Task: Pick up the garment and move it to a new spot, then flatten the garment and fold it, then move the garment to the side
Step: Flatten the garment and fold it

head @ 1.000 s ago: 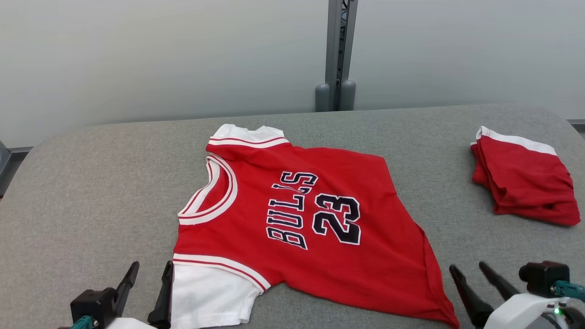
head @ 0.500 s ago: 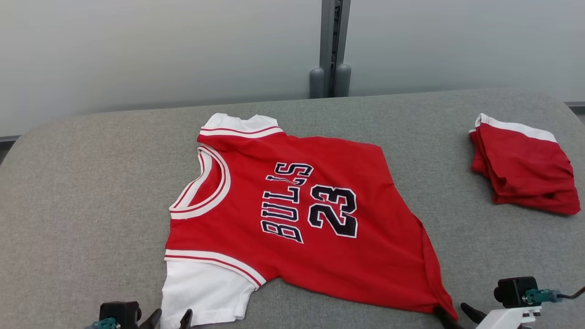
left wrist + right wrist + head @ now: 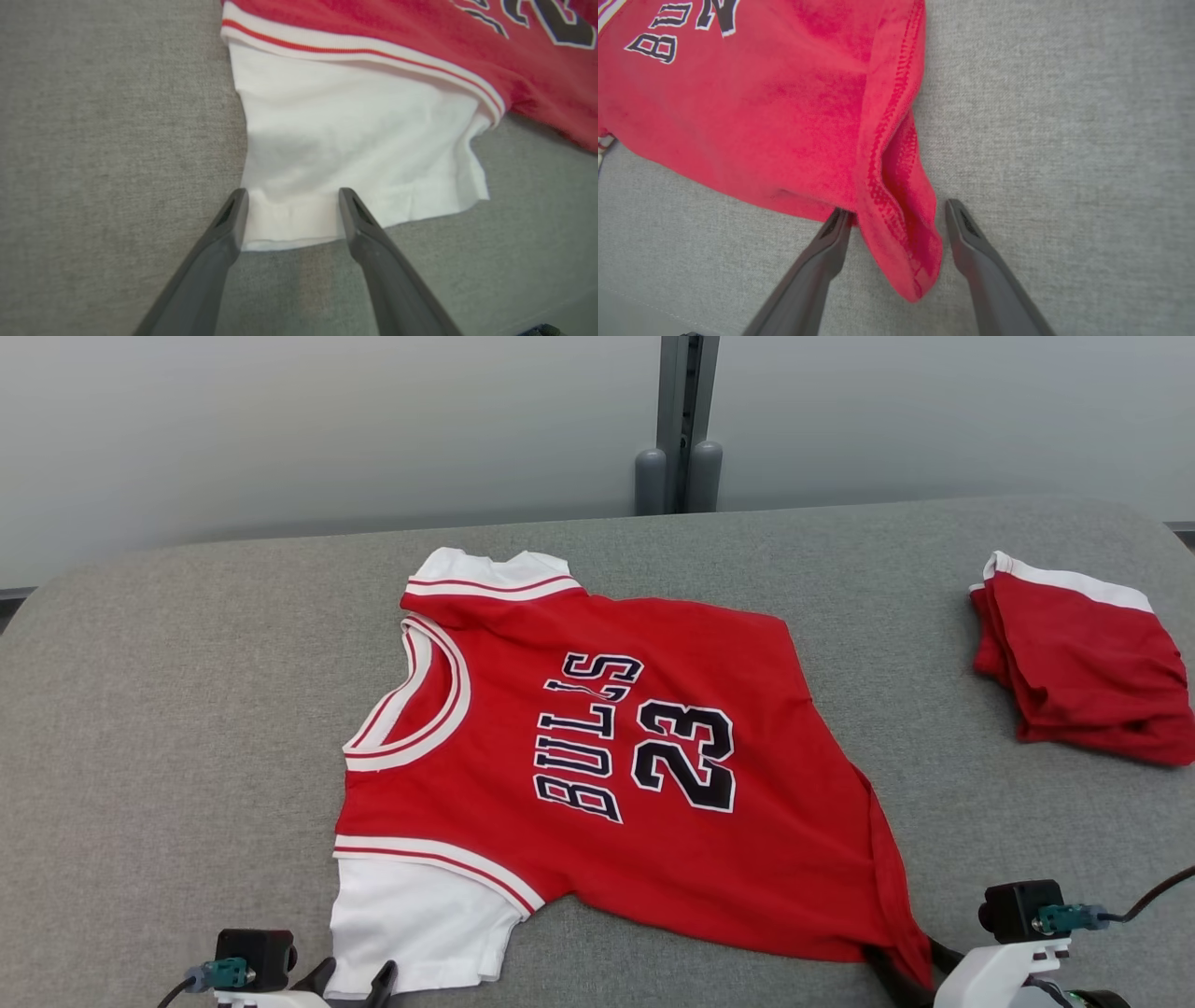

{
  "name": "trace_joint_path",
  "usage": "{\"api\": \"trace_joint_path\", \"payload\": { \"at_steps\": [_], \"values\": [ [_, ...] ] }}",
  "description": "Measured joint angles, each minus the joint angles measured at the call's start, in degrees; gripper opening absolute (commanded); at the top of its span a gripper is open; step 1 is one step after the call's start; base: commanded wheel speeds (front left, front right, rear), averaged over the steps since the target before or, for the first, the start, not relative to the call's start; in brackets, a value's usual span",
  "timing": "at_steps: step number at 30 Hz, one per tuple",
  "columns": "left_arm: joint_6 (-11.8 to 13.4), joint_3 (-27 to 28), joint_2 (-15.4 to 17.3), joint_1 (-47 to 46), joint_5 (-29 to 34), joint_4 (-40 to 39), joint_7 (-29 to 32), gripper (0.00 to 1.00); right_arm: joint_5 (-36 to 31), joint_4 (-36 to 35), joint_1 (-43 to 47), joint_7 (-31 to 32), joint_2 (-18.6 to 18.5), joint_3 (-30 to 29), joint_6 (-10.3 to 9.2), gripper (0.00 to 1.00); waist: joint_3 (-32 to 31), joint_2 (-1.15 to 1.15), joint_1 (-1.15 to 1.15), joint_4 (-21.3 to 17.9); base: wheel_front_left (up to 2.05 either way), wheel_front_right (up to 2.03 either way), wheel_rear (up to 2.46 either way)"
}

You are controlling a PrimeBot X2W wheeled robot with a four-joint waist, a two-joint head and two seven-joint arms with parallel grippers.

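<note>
The body of the jersey (image 3: 773, 829) (image 3: 771, 117) lies flat. My right gripper grips the jersey's hem corner, which bunches into a raised fold, next.
The garment (image 3: 616, 775) is a red jersey with white sleeves, spread face up on the grey table (image 3: 168, 709). My left gripper (image 3: 358, 980) is at the near white sleeve (image 3: 345, 140); in the left wrist view its open fingers (image 3: 233, 219) straddle the sleeve's hem corner. My right gripper (image 3: 896, 219) is open at the jersey's near bottom corner (image 3: 906, 233), and that red corner lies between its two fingers. In the head view the corner (image 3: 910, 952) covers the fingertips.
A second red garment (image 3: 1083, 663), folded, lies at the table's far right. A grey post (image 3: 680, 420) stands behind the table against a pale wall. Bare grey cloth stretches to the left of the jersey.
Both grippers have drawn in to the jersey's near edge: the left onto the white sleeve hem, the right around the bottom corner. The head camera has shifted too.
</note>
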Motion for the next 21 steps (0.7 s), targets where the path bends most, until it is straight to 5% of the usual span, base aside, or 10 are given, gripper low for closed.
{"api": "trace_joint_path", "payload": {
  "at_steps": [9, 13, 14, 16, 17, 18, 21],
  "values": [
    [1.2, 1.0, 1.0, -1.7, -1.1, 2.7, -0.7, 1.00, 1.5, 0.9, -1.1, -0.5, -0.2, 1.7, 0.00, 0.96, 0.4, 0.00, 0.00, -0.2, 0.00, 0.00, 0.00],
    [0.8, -0.3, 1.1, -1.4, -3.0, 2.2, 1.6, 0.98, 2.1, 1.3, -1.3, -0.5, -0.3, 2.2, -0.02, 0.84, 0.0, 0.00, 0.00, -0.2, 0.00, 0.00, 0.00],
    [0.6, -0.7, 1.1, -1.2, -3.3, 1.8, 2.1, 0.83, 2.1, 1.3, -1.3, -0.5, -0.3, 2.4, -0.02, 0.62, -0.1, 0.00, 0.00, -0.2, 0.00, 0.00, 0.00],
    [0.4, -1.4, 1.2, -0.9, -3.8, 1.5, 2.5, 0.44, 2.7, 1.5, -1.3, -0.5, -0.3, 3.0, -0.02, 0.40, -0.4, 0.00, 0.00, -0.1, 0.00, 0.00, 0.00],
    [0.3, -1.6, 1.2, -0.8, -4.0, 1.4, 2.7, 0.13, 2.8, 1.5, -1.3, -0.4, -0.2, 3.2, -0.02, 0.14, -0.4, 0.00, 0.00, -0.1, 0.00, 0.00, 0.00],
    [0.3, -1.9, 1.3, -0.8, -4.0, 1.3, 2.7, 0.00, 3.2, 1.4, -1.3, -0.4, -0.2, 3.8, -0.01, 0.00, -0.5, 0.00, 0.00, -0.1, 0.00, 0.00, 0.00],
    [0.0, -2.2, 1.4, -0.7, -4.2, 1.2, 2.4, 0.00, 3.4, 1.2, -1.3, -0.5, -0.2, 4.6, -0.01, 0.00, -0.7, 0.00, 0.00, -0.1, 0.00, 0.00, 0.00]
  ]
}}
